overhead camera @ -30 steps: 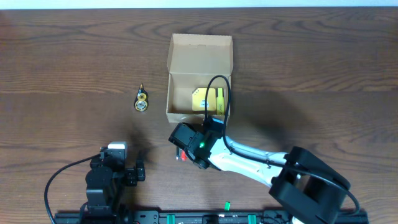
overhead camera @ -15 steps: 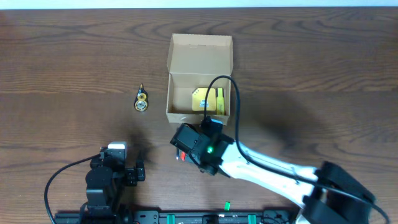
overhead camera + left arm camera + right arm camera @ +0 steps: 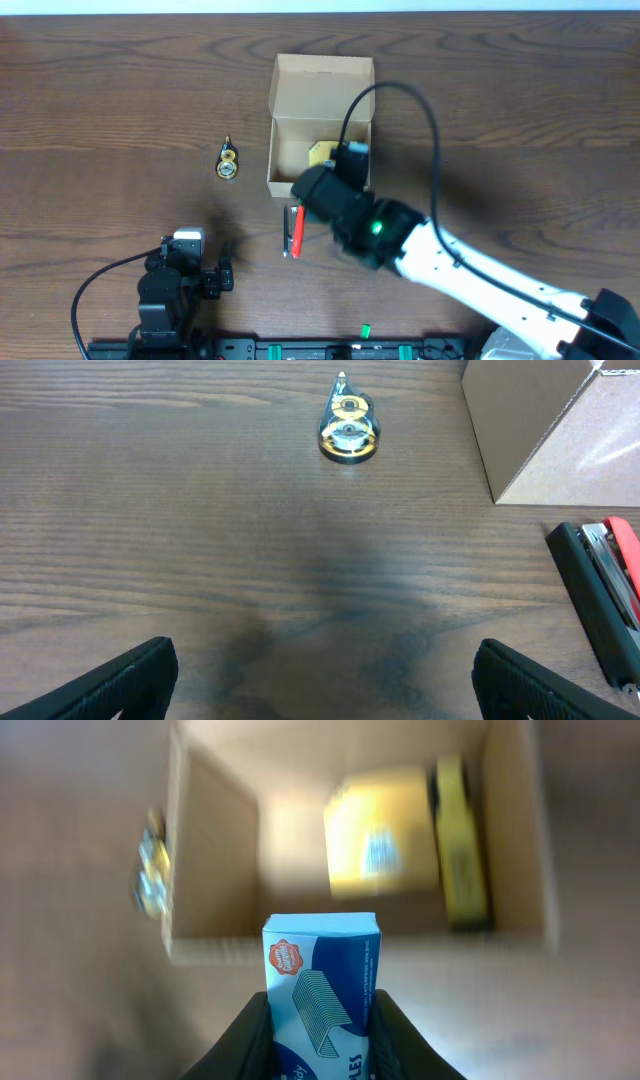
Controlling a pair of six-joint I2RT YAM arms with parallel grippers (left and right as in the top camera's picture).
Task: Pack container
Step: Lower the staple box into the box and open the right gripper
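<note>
The staples box (image 3: 322, 985) is at the container's front edge, short of the yellow items inside, so my right gripper will move it toward them before releasing.
The tan cardboard container (image 3: 322, 100) stands open at the table's middle back, its flap lid folded back; it also shows in the right wrist view (image 3: 215, 850) and its corner in the left wrist view (image 3: 540, 430). Yellow items (image 3: 385, 840) lie inside on the right. My right gripper (image 3: 322, 1030) is shut on a blue and white staples box (image 3: 322, 985), held above the container's front edge. In the overhead view the right gripper (image 3: 330, 195) covers the container's front. My left gripper (image 3: 320, 680) is open and empty near the table's front left.
A red and black stapler (image 3: 293, 231) lies on the table in front of the container, also in the left wrist view (image 3: 600, 595). A small yellow tape dispenser (image 3: 228, 161) lies left of the container, also in the left wrist view (image 3: 348, 432).
My right gripper has lifted off the table with the staples box and moved back toward the container, uncovering the stapler. The left arm has not moved.
</note>
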